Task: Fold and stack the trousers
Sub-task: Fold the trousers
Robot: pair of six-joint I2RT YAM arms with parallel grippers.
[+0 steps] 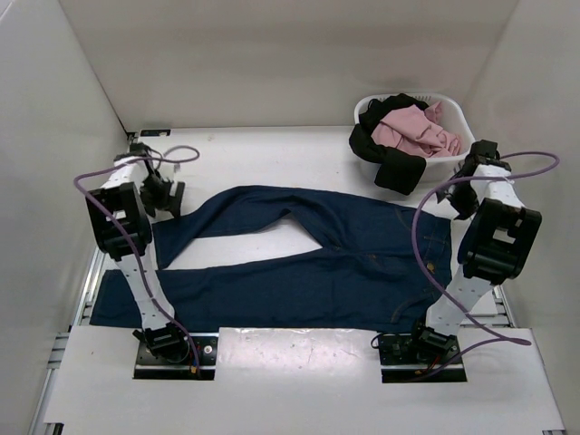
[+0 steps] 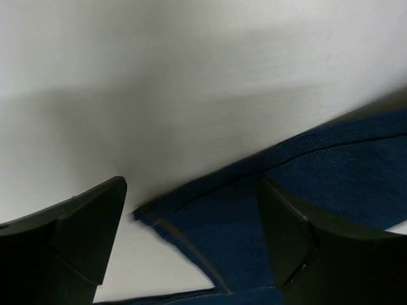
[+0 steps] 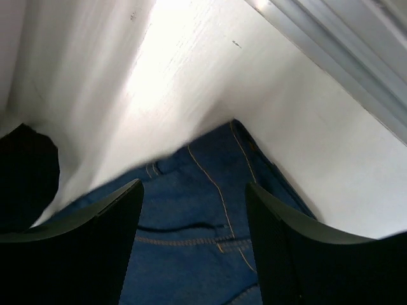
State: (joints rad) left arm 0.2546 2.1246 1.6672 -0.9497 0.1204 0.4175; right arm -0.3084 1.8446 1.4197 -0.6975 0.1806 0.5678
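The right gripper grabs the navy jeans (image 1: 317, 267) by the waistband's far corner (image 1: 444, 223) next, to fold the far leg over the near one.
The navy jeans (image 1: 317, 267) lie flat on the white table, waist at the right, two legs splayed to the left. My left gripper (image 1: 163, 201) hovers open over the far leg's cuff (image 2: 191, 229), the hem corner between its fingers (image 2: 289, 241). My right gripper (image 1: 462, 201) hovers open above the waistband's far corner; orange stitching and a pocket seam (image 3: 197, 222) show between its fingers (image 3: 286, 248). Neither holds cloth.
A white laundry basket (image 1: 450, 107) at the back right holds a pink garment (image 1: 419, 131) and a black garment (image 1: 391, 159) that spills over its rim toward the jeans. White walls enclose the table on three sides. A metal rail (image 3: 356, 57) runs beside the right gripper.
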